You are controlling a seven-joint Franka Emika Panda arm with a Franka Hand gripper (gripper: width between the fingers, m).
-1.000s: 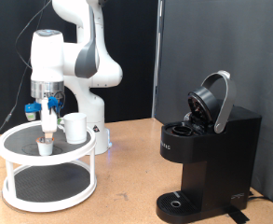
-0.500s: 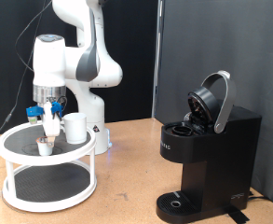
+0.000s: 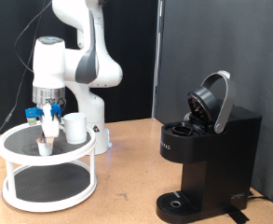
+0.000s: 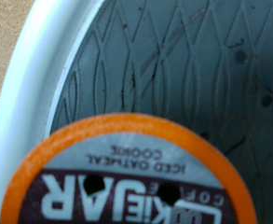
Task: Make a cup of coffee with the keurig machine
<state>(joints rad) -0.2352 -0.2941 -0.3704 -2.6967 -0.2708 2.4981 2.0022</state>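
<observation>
I should close my gripper on the pod now, because my fingers reach down around the pod's rim on the top level of the stand.
The white cup stands upright on the top tier of a white round stand. My gripper hangs straight down just above a small pod that sits on the same tier, to the cup's left in the exterior view. The wrist view is filled by the pod's orange-rimmed foil lid, very close, with the tier's dark mat behind it; no fingers show there. The black keurig machine stands at the exterior view's right with its domed lid raised open.
The stand has a lower tier and a white rim. The arm's white base stands right behind the stand. A brown tabletop lies between the stand and the machine. A dark panel backs the machine.
The gripper has sunk slightly towards the pod. The cup, pod and machine have not moved.
</observation>
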